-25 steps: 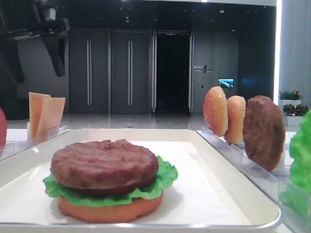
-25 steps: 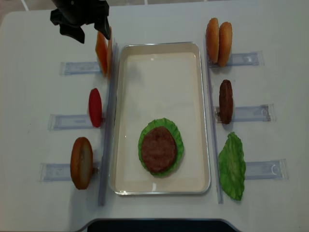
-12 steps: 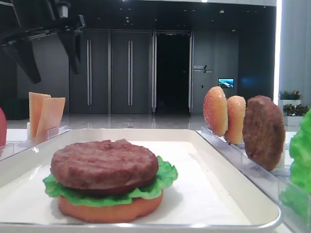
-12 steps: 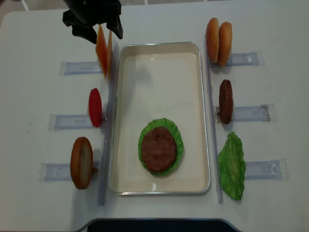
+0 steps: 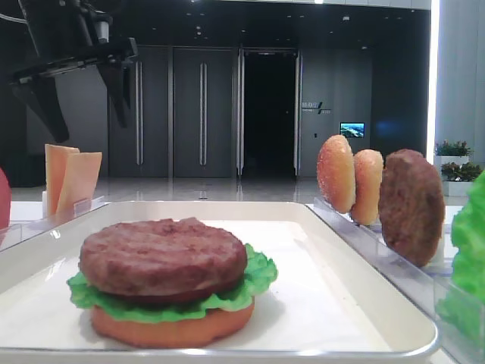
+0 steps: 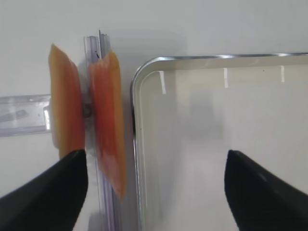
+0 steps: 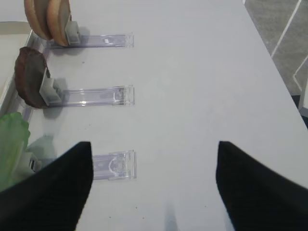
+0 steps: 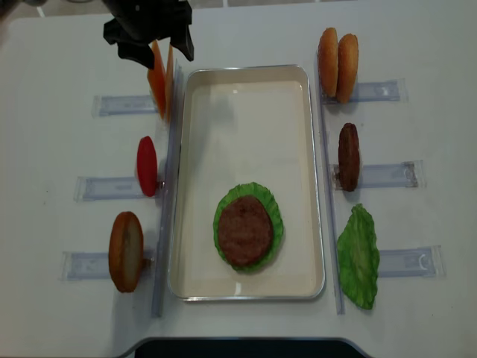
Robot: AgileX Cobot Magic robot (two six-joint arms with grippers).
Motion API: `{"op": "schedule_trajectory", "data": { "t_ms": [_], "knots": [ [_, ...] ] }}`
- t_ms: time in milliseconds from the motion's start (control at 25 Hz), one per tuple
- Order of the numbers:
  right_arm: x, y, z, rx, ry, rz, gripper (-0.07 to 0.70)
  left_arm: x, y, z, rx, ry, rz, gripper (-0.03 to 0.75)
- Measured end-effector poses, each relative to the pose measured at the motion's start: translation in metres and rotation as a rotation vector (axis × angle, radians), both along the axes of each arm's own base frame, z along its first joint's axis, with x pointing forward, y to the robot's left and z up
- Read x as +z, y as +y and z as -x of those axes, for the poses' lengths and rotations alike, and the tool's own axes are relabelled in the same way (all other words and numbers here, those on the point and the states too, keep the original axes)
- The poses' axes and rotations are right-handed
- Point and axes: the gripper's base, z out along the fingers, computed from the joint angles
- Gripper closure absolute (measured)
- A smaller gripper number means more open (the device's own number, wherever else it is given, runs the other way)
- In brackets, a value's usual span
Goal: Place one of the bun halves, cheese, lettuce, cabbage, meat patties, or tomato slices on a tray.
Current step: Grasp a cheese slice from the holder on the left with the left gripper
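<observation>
The clear rack hems in the bottom of the slice, so the left gripper will next grab the cheese slice nearer the tray (image 8: 246,69) by its exposed upper edge.
Two pale orange cheese (image 8: 158,80) slices stand upright in a clear rack just left of the cream tray (image 8: 246,69). My left gripper (image 8: 156,51) hovers above them, open wide and holding nothing. In the left wrist view the cheese (image 6: 108,130) nearer the tray lies between the fingers of the left gripper (image 6: 155,156), and the right finger is over the tray's corner (image 6: 144,72). On the tray sits a stack of bun half (image 5: 170,326), lettuce (image 5: 258,277) and meat patty (image 8: 244,230). My right gripper (image 7: 154,144) is open over bare table.
Right of the tray stand two bun halves (image 8: 337,63), a patty (image 8: 348,156) and a lettuce leaf (image 8: 358,257) in clear racks. On the left are a tomato slice (image 8: 147,165) and a bun half (image 8: 125,251). The racks line both long sides of the tray.
My left gripper has moved to the right and now hangs over the cheese slices, still open. Nothing else has moved.
</observation>
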Motion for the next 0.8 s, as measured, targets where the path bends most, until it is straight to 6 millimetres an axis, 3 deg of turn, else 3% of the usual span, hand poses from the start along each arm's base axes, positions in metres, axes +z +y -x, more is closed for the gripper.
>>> {"op": "schedule_trajectory", "data": {
  "t_ms": [800],
  "knots": [
    [0.0000, 0.0000, 0.0000, 0.000, 0.000, 0.000, 0.097, 0.0005, 0.0005, -0.0041, 0.003, -0.043, -0.006, 0.046]
  ]
}}
